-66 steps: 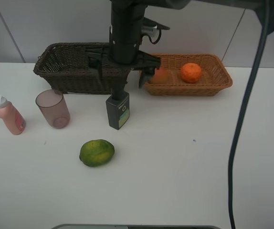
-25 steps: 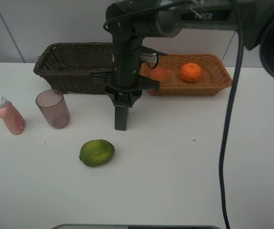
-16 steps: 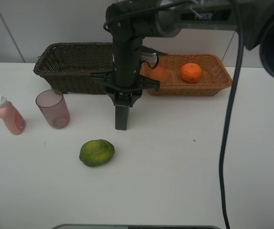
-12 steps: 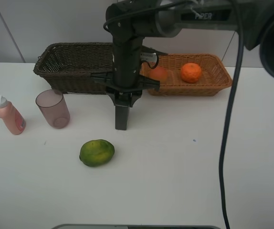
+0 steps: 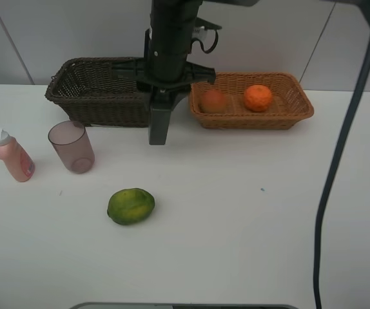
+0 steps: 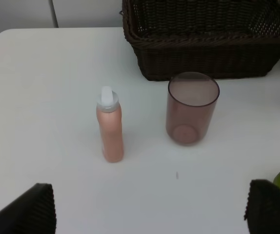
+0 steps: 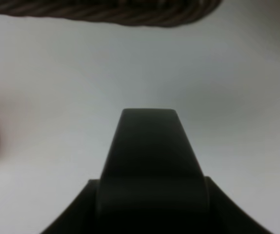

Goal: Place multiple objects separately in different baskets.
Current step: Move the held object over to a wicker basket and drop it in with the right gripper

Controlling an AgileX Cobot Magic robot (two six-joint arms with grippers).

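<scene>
The dark bottle hangs with its lower end (image 5: 158, 138) outside the baskets' front side, so my right gripper should keep hold and first move about 15 cm across, over the dark brown basket (image 5: 88, 96), and about 3 cm down before it lets go.
My right gripper (image 5: 160, 122) hangs in front of the gap between the two baskets, shut on the dark bottle (image 5: 158, 134), which is off the table; in the right wrist view the dark bottle (image 7: 150, 161) is only a dark shape. The orange (image 5: 258, 98) and the red-yellow fruit (image 5: 213, 101) lie in the orange-tan basket (image 5: 294, 106). The dark brown basket (image 5: 88, 96) shows nothing inside. On the table stand the pink bottle (image 5: 14, 156), the mauve cup (image 5: 72, 147) and the green fruit (image 5: 131, 205). My left gripper (image 6: 150, 214) is open, hovering short of the pink bottle (image 6: 110, 126) and cup (image 6: 192, 108).
The white table (image 5: 249, 219) stretches bare to the right and front of the green fruit. A black cable (image 5: 330, 193) hangs down on the right side. The dark basket's wall (image 6: 203, 58) stands just behind the cup.
My right gripper has lifted the dark bottle off the table. Everything else stays where it was.
</scene>
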